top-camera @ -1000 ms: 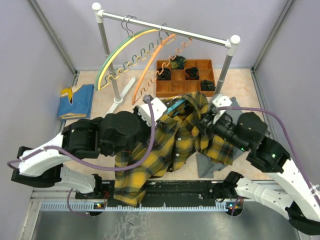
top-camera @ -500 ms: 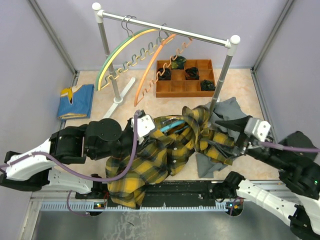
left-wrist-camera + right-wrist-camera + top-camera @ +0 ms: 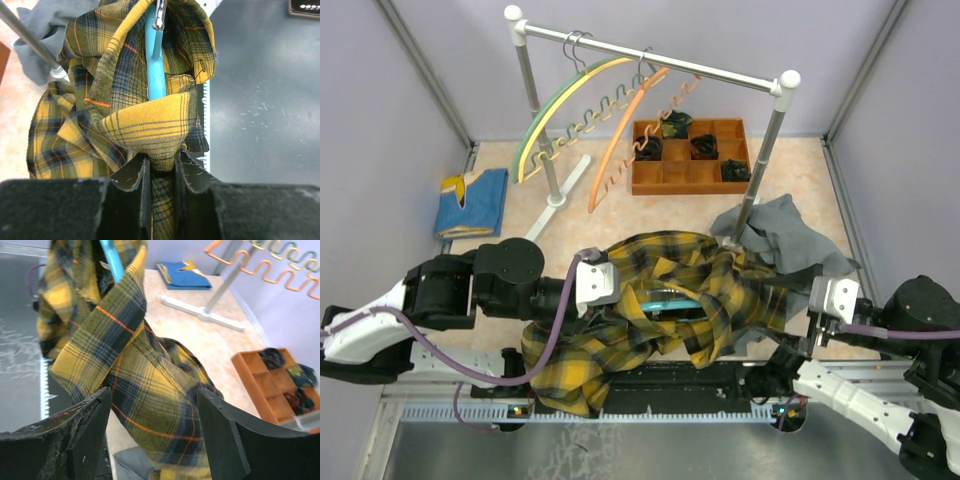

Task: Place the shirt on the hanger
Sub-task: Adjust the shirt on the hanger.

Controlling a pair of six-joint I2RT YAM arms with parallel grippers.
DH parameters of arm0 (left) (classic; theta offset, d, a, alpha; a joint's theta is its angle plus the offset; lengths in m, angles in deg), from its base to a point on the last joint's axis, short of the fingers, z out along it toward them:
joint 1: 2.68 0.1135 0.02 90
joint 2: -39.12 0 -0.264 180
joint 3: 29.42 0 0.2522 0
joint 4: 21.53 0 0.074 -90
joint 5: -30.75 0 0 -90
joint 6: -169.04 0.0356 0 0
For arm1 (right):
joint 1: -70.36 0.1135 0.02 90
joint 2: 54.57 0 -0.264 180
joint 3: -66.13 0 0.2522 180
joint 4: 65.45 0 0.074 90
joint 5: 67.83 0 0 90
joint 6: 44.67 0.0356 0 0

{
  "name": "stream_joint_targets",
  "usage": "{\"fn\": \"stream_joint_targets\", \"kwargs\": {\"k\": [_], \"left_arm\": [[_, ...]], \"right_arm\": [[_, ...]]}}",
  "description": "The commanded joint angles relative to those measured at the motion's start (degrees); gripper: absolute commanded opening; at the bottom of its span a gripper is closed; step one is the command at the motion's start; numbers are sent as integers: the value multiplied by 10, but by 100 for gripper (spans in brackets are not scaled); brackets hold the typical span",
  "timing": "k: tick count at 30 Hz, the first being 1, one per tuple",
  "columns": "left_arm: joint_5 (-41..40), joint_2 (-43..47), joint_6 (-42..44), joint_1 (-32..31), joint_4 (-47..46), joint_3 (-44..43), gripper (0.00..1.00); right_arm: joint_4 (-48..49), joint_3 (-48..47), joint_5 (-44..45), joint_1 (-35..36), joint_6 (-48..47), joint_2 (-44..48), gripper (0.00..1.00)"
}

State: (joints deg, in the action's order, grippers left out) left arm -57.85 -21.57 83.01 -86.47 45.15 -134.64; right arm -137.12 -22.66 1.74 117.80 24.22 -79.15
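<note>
Next, my right gripper reaches the plaid shirt and picks up its fold in line with the light blue hanger (image 3: 670, 303), which leaves the metal hook free for hanging.
The yellow and black plaid shirt (image 3: 665, 275) lies bunched at the table's near middle, partly over the front edge. The light blue hanger (image 3: 670, 303) shows through its collar opening. My left gripper (image 3: 623, 300) is shut on a fold of the shirt (image 3: 150, 125). In the left wrist view the hanger (image 3: 155, 70) and its metal hook (image 3: 160, 12) run straight ahead of the left gripper (image 3: 162, 167). My right gripper (image 3: 790, 320) is open at the shirt's right edge. In the right wrist view a plaid fold (image 3: 150, 390) hangs ahead of the right gripper (image 3: 155, 432), and the hanger (image 3: 112, 260) shows at the top.
A plain grey garment (image 3: 785, 235) lies under the shirt's right side. A rack (image 3: 650, 60) at the back carries green (image 3: 555, 105) and orange (image 3: 620, 130) hangers. A wooden tray (image 3: 690, 172) with dark items stands behind it. A folded blue cloth (image 3: 472, 200) lies at the far left.
Both arms have drawn back toward the near edge. The left gripper dragged the shirt and hanger nearer and bunched them. The right gripper has opened and moved to the right, still at the shirt's edge.
</note>
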Motion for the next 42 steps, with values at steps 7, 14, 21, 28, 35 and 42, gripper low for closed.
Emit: {"fn": "stream_joint_targets", "kwargs": {"k": [7, 14, 21, 28, 35, 42], "left_arm": [[80, -29, 17, 1, -4, -38, 0], [70, -52, 31, 2, -7, -65, 0], [21, -71, 48, 1, -9, -85, 0], [-79, -42, 30, 1, -43, -51, 38], [-167, 2, -1, 1, -75, 1, 61], [-300, 26, -59, 1, -81, 28, 81]], "right_arm": [[-11, 25, -153, -2, 6, -56, 72], [71, 98, -196, -2, 36, -73, 72], [111, 108, -162, -2, 54, -96, 29], [75, 74, -2, -2, 91, -72, 0], [-55, 31, 103, -2, 144, -103, 0], [-59, 10, 238, -2, 227, -121, 0]]}}
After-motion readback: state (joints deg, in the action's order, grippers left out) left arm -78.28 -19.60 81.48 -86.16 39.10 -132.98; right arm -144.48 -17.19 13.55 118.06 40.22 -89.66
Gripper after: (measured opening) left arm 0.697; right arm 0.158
